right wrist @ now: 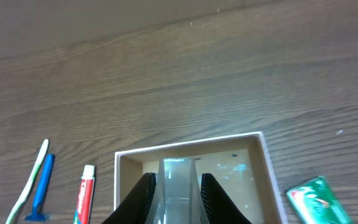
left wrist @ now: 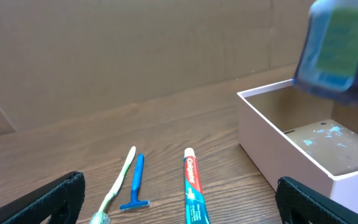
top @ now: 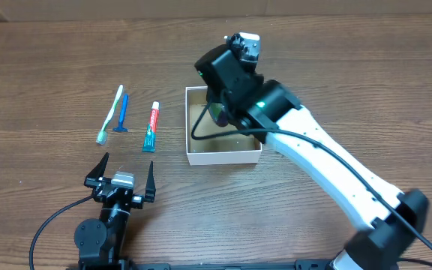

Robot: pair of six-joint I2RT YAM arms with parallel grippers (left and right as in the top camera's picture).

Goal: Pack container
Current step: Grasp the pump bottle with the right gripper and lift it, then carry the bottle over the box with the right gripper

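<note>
My right gripper needs to keep holding the bottle until it is lower. The bottle's bottom is still well above the inside of the box, so the bottle would fall into the box if I opened now.
The container (top: 223,159) is a shallow white box with a brown inside, at about the table's middle. It also shows in the left wrist view (left wrist: 278,155) and the right wrist view (right wrist: 185,148). My right gripper (right wrist: 178,193) is shut on a clear bottle (right wrist: 178,177) and holds it above the box's inside. The bottle looks blue with a green label in the left wrist view (left wrist: 337,50). In the overhead view the right wrist (top: 231,82) covers the back right part of the box. My left gripper (top: 126,161) is open and empty, near the front edge.
A toothbrush (top: 111,112), a blue razor (top: 124,112) and a toothpaste tube (top: 151,127) lie side by side left of the box. A green packet (right wrist: 312,199) lies on the table just right of the box.
</note>
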